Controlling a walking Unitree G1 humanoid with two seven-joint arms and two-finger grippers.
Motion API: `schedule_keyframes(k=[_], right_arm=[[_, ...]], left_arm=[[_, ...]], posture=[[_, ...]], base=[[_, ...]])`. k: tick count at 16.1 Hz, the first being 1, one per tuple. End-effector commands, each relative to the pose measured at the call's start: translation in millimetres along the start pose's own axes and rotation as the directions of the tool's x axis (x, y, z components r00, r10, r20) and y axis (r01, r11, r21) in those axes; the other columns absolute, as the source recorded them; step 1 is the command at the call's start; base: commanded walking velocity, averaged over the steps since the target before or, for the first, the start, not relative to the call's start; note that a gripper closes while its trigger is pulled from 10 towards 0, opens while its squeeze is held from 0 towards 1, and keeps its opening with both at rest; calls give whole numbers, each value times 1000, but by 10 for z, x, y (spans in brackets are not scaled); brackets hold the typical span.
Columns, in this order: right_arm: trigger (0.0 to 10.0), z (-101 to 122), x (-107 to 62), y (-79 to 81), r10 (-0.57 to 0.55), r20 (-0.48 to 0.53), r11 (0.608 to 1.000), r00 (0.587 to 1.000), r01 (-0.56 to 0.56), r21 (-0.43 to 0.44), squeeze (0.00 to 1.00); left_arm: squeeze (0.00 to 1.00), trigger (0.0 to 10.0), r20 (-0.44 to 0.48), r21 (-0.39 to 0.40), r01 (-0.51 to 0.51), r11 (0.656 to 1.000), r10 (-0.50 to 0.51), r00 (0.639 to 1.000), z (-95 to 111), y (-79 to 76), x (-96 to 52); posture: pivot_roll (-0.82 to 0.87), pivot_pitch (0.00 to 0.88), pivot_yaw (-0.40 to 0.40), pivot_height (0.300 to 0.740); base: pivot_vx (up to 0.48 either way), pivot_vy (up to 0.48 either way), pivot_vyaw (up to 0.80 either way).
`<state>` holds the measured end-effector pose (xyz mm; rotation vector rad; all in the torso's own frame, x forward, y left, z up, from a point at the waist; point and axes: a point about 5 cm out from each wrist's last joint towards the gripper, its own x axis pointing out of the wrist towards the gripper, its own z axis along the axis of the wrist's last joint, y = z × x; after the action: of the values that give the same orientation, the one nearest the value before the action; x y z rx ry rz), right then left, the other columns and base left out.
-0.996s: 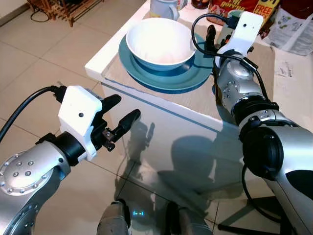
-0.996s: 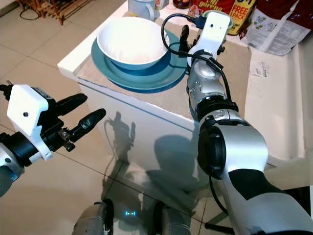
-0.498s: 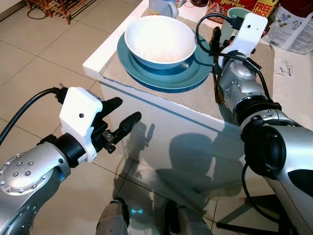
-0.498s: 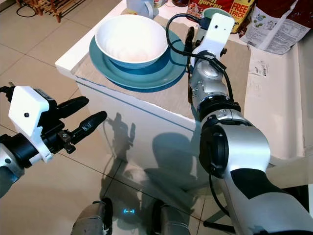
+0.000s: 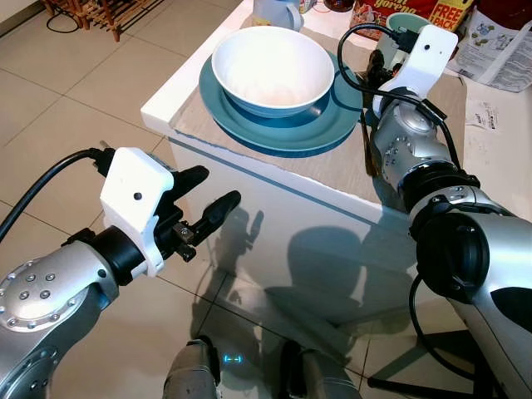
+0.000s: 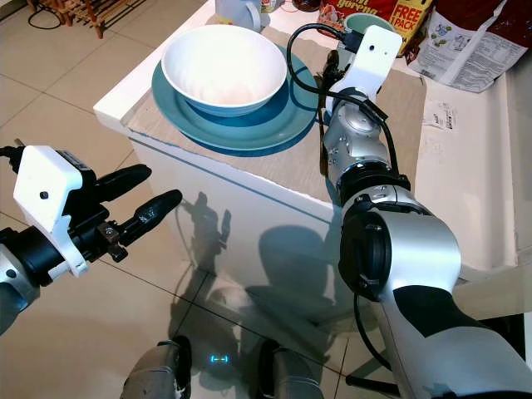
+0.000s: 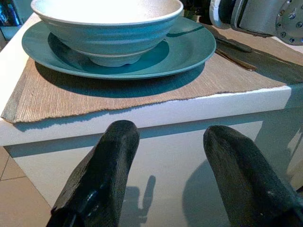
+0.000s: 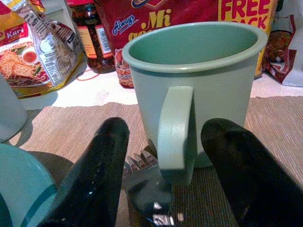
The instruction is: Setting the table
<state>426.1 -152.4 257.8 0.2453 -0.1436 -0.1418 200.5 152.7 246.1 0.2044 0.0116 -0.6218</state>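
Observation:
The right gripper grabs the mug by its handle (image 8: 174, 135) next, which leaves the green mug's rim (image 8: 196, 67) free for drinking.
A white bowl (image 5: 273, 66) sits in a teal plate (image 5: 287, 135) on a woven placemat (image 5: 337, 166) at the corner of a white table (image 5: 162, 104). Behind the plate stands a green mug (image 8: 199, 80). My right gripper (image 8: 166, 128) is open just in front of the mug, its fingers on either side of the handle and apart from it. A dark fork (image 8: 142, 182) lies on the mat under that gripper, with its brown handle (image 5: 366, 151) to the right of the plate. My left gripper (image 5: 214, 187) hangs open below the table edge, in front of the table's white side.
Food packets (image 8: 161, 19), a jar (image 8: 90, 33) and a noodle bag (image 8: 33, 52) crowd the table behind the mug. A white jug (image 5: 278, 12) stands behind the bowl. A printed paper (image 5: 499, 50) lies at the right. Tiled floor (image 5: 75, 91) lies to the left, with a wooden rack (image 5: 108, 12) beyond.
My right gripper has moved a little to the right, away from the plate. The left arm has held still. The camera shifted slightly.

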Motion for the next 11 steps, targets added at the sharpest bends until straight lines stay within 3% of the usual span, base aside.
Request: schedule_keyframes(k=[1, 11], right_arm=[[0, 47, 20, -44, -12, -4, 1000, 1000, 12, 8, 0], [0, 41, 20, -82, -29, -9, 999, 1000, 30, 34, 0]], left_arm=[[0, 10000, 59, 71, 42, 997, -46, 997, 137, -145, -76], [0, 10000, 55, 77, 38, 996, -43, 998, 149, -141, -80]], posture=[[331, 255, -116, 740], [336, 237, -118, 740]], base=[[0, 0, 0], [0, 0, 0]])
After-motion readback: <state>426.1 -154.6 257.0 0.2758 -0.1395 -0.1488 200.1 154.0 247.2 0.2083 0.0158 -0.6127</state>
